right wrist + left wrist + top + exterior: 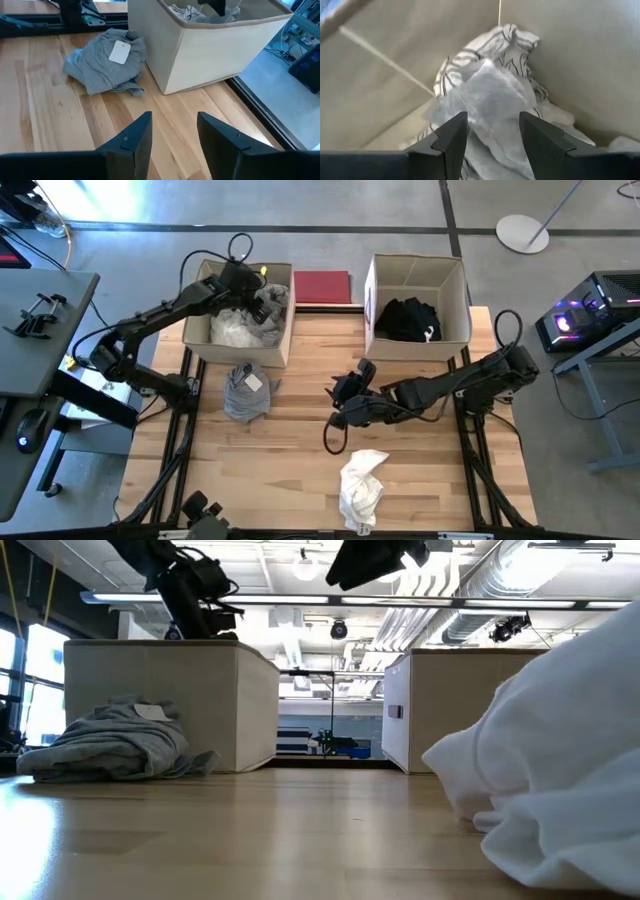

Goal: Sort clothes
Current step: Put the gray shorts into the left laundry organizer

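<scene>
I will sort the clothes, so my left gripper will next grab the pale grey-white garment by its raised fold [492, 107].
My left gripper [262, 300] is open inside the left beige box [200, 330]. Its fingers stand over a pale grey-white garment [490, 95] that lies on a black-and-white patterned one [505, 42]. My right gripper [340, 395] is open and empty above the middle of the table; it also shows in the right wrist view [174, 135]. A grey garment [245, 390] lies crumpled on the table in front of the left box. A white garment [362, 485] lies near the front edge. Black clothes [408, 320] lie in the right beige box [462, 290]. My left gripper [492, 135] points down into the box, with its open fingers on either side of the pale garment's raised fold [492, 107]. I cannot tell whether they touch it.
A flat dark red mat [322, 286] lies behind the table between the boxes. Bare wood shows between the grey garment [107, 60] and the white garment [560, 770]. The left box's wall [215, 35] stands just beyond my right gripper.
</scene>
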{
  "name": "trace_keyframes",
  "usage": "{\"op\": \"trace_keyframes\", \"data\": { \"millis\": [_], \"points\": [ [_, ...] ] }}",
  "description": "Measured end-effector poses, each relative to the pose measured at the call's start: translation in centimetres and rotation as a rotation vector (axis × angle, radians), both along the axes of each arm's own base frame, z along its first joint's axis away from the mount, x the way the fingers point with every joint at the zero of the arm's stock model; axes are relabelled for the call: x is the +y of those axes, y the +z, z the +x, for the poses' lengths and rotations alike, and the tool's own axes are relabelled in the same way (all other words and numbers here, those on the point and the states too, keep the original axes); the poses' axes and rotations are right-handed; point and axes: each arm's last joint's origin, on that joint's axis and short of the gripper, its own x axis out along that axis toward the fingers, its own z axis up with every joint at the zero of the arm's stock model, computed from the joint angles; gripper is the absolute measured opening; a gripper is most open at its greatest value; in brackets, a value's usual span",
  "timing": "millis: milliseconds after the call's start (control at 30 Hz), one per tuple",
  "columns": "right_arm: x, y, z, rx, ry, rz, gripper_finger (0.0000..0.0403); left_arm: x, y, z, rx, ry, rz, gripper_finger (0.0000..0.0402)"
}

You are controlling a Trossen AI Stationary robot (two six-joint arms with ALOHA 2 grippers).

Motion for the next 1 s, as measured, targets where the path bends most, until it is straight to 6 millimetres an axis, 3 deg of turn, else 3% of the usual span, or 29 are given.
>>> {"op": "trace_keyframes", "data": {
  "millis": [200,467,600,767,867,1000],
  "points": [
    [0.0,-0.1,0.0,0.002,-0.001,-0.001,0.0145,2.6,-2.2,0.6,0.007,0.034,-0.003,0.0134],
    [0.3,-0.1,0.0,0.008,0.027,0.02,0.0145,5.0,-9.4,2.5,0.12,0.012,-0.195,0.0076],
    [0.3,-0.1,0.0,0.011,0.031,0.023,0.0145,5.4,-11.5,2.9,0.154,-0.022,-0.247,0.0056],
    [0.3,-0.1,0.0,0.01,0.031,0.023,0.0145,4.7,-10.2,2.4,0.147,-0.031,-0.26,0.0038],
    [0.3,-0.1,0.0,0.015,0.038,0.014,0.0145,3.3,-7.7,1.7,0.131,-0.039,-0.245,0.0034],
    [0.3,-0.1,0.0,0.02,0.044,0.005,0.0145,1.0,-2.9,0.7,0.046,-0.034,-0.137,0.0033]
  ]
}}
